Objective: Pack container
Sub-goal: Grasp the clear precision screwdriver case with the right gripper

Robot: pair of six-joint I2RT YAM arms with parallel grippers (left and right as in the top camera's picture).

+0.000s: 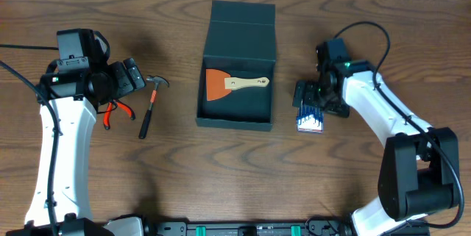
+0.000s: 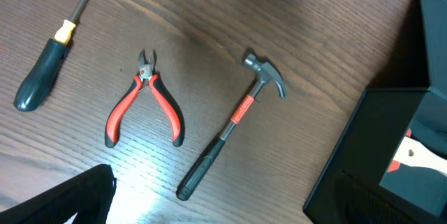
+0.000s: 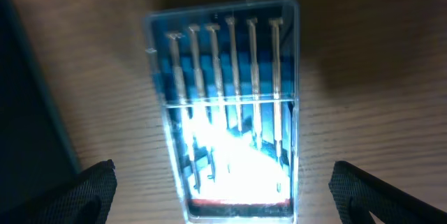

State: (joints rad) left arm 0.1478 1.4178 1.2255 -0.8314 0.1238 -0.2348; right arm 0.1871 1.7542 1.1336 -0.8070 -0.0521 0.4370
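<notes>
My right gripper's fingers are above the blue case [image 1: 310,118] [image 3: 229,118] in their gap, so closing now would miss it. The right gripper lowers first, then closes on the case.
The dark teal container [image 1: 237,117] sits mid-table with its flap lid open at the back; its corner shows in the left wrist view [image 2: 363,147]. An orange scraper with a wooden handle [image 1: 224,84] lies inside. My right gripper [image 1: 315,98] is open, its fingers [image 3: 223,189] straddling the small blue case of bits [image 3: 227,105] on the table without touching it. My left gripper [image 1: 131,76] is open and empty above the hammer [image 2: 230,123], the red pliers [image 2: 145,102] and a black screwdriver [image 2: 49,63].
The hammer [image 1: 149,104] and pliers [image 1: 114,111] lie left of the container. The blue case [image 1: 310,118] lies right of it. The table's wood surface runs to the far edge behind the lid.
</notes>
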